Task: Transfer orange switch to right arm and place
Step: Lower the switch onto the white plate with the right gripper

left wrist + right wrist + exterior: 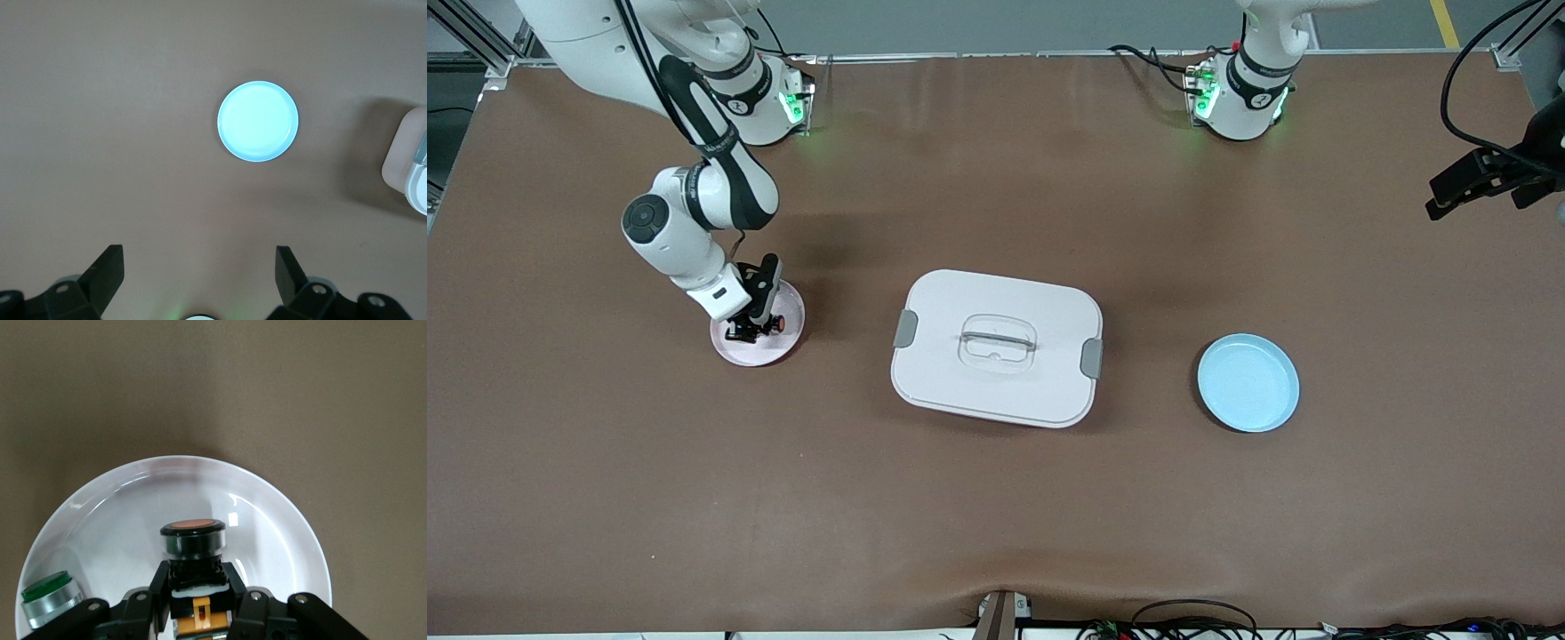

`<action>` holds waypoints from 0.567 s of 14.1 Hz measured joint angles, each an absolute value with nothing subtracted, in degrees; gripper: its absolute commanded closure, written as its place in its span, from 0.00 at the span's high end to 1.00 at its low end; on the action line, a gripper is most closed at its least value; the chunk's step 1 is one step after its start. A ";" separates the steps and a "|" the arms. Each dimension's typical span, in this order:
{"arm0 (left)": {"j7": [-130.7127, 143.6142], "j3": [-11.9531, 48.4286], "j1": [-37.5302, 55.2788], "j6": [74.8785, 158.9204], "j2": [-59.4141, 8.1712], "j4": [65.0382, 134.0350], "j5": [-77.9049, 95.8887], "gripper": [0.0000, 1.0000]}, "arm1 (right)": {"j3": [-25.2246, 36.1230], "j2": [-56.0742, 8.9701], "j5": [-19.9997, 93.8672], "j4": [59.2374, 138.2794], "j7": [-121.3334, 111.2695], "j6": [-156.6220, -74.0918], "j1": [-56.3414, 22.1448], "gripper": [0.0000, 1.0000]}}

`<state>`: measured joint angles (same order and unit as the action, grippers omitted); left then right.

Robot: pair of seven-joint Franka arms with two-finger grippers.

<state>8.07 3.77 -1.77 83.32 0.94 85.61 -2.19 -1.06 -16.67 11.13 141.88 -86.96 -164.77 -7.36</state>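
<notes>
The orange switch is low inside the plate's rim, over the plate's surface, so it would end up on the plate. My right gripper should open.
The orange switch (193,537), black-bodied with a round orange button end, sits between the fingers of my right gripper (195,587), which is shut on it. In the front view the right gripper (754,331) is low over a pale pink plate (760,354) toward the right arm's end of the table, and the switch's orange end (780,324) shows beside the fingers. I cannot tell whether the switch touches the plate (267,520). My left gripper (198,257) is open and empty, high over bare table near a light blue plate (257,121); it shows at the upper right edge of the front view.
A green-topped button part (50,597) lies on the pink plate's rim area. A white lidded box (996,347) with grey latches stands mid-table. The empty light blue plate (1248,383) lies toward the left arm's end.
</notes>
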 measured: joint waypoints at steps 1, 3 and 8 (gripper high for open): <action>8.07 3.79 -1.75 83.32 0.75 85.62 -2.18 1.00 | -1.06 -16.75 11.22 141.83 -86.96 -164.80 -7.36 0.99; 8.07 3.80 -1.82 83.32 0.38 85.63 -2.18 1.00 | -1.09 -16.86 12.91 141.72 -86.94 -164.81 -7.37 1.00; 8.07 3.88 -1.60 83.37 0.24 85.63 -2.18 1.00 | -1.24 -16.89 14.65 141.34 -86.94 -164.81 -7.93 1.00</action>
